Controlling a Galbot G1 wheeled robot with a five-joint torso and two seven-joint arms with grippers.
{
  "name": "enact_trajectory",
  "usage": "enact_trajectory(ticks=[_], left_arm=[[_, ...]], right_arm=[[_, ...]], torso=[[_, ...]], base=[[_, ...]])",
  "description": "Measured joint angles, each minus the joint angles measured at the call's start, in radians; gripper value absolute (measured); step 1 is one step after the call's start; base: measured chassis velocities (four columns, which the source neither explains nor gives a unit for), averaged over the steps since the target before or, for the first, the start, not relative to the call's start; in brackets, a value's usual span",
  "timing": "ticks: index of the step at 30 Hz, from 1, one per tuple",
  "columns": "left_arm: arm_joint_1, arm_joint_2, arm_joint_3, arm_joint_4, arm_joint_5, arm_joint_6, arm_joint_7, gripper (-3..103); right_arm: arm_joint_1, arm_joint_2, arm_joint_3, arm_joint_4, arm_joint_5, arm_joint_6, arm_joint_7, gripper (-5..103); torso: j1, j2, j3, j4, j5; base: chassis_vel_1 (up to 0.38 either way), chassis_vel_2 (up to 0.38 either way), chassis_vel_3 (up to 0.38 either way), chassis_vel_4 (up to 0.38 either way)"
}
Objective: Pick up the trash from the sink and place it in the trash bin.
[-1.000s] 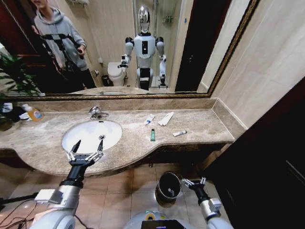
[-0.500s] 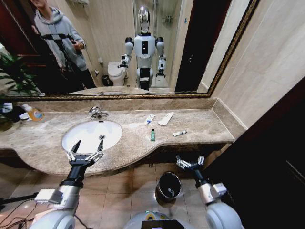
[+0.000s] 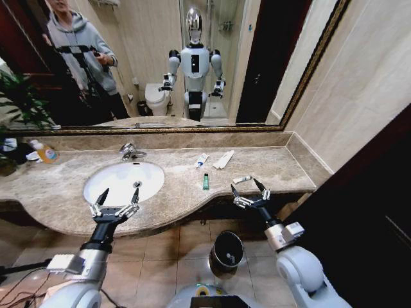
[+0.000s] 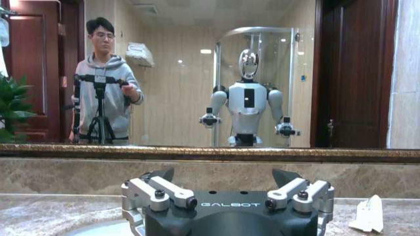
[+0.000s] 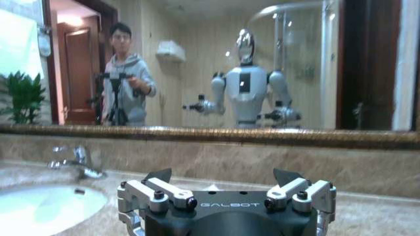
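Observation:
I need to grab the small white tube by its cap end point(image 3: 248, 178) with my right gripper next. Then I can drop the small white tube into the black trash bin point(image 3: 227, 250).
The trash lies on the marble counter right of the sink point(image 3: 112, 183): a green tube point(image 3: 205, 181), a white tube point(image 3: 201, 160), flat white packets point(image 3: 223, 160) and a small white tube point(image 3: 243, 179). Inside the basin I see only the drain. My right gripper point(image 3: 249, 190) is open at the counter's front edge, just in front of the small white tube. My left gripper point(image 3: 115, 202) is open and hovers over the counter's front edge by the basin. The black trash bin point(image 3: 227, 250) stands on the floor below the counter, between my arms. A white packet point(image 4: 367, 220) lies beyond the open left gripper point(image 4: 223, 173).
A chrome faucet point(image 3: 131, 152) rises behind the basin. An orange-yellow bottle point(image 3: 45, 153) and a plant point(image 3: 16, 102) stand at the far left. A large mirror backs the counter, and a dark panel point(image 3: 366, 212) closes the right side. The faucet point(image 5: 78, 164) and basin point(image 5: 39, 206) lie off to one side of the right gripper point(image 5: 223, 174).
My right gripper has risen from beside the trash bin near the floor up to the counter's front edge by the small white tube. The left arm has not moved.

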Motion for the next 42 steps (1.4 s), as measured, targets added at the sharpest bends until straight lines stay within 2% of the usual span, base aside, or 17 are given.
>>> enact_trajectory(ticks=[3,7,17,20,24,36,42], left_arm=[[0.0,0.0,0.0,0.0,0.0,0.0,0.0,100],[0.0,0.0,0.0,0.0,0.0,0.0,0.0,100],[0.0,0.0,0.0,0.0,0.0,0.0,0.0,100],[0.0,0.0,0.0,0.0,0.0,0.0,0.0,100],[0.0,0.0,0.0,0.0,0.0,0.0,0.0,100],[0.0,0.0,0.0,0.0,0.0,0.0,0.0,100],[0.0,0.0,0.0,0.0,0.0,0.0,0.0,100]], right_arm=[[0.1,-0.035,-0.021,-0.119,0.029,-0.033,-0.036,100],[0.177,-0.055,-0.044,-0.196,0.06,-0.062,-0.04,100],[0.309,-0.057,-0.049,-0.336,0.052,-0.066,-0.046,100],[0.338,-0.081,-0.021,-0.415,0.102,-0.079,-0.087,100],[0.372,-0.09,-0.006,-0.472,0.148,-0.101,-0.096,100],[0.447,-0.105,-0.021,-0.57,0.159,-0.097,-0.104,100],[0.459,-0.105,-0.027,-0.628,0.155,-0.061,-0.112,100]], torso=[[0.0,0.0,0.0,0.0001,0.0002],[0.0,0.0,0.0,0.0001,0.0001],[0.0,0.0,0.0,0.0002,0.0001],[0.0,0.0,0.0,0.0,0.0002],[0.0,0.0,0.0,0.0,0.0003],[0.0,0.0,0.0,0.0001,0.0002],[0.0,0.0,0.0,0.0001,0.0001]], base=[[0.0,0.0,0.0,0.0],[0.0,0.0,0.0,0.0],[0.0,0.0,0.0,0.0],[0.0,0.0,0.0,0.0],[0.0,0.0,0.0,0.0],[0.0,0.0,0.0,0.0],[0.0,0.0,0.0,0.0]])
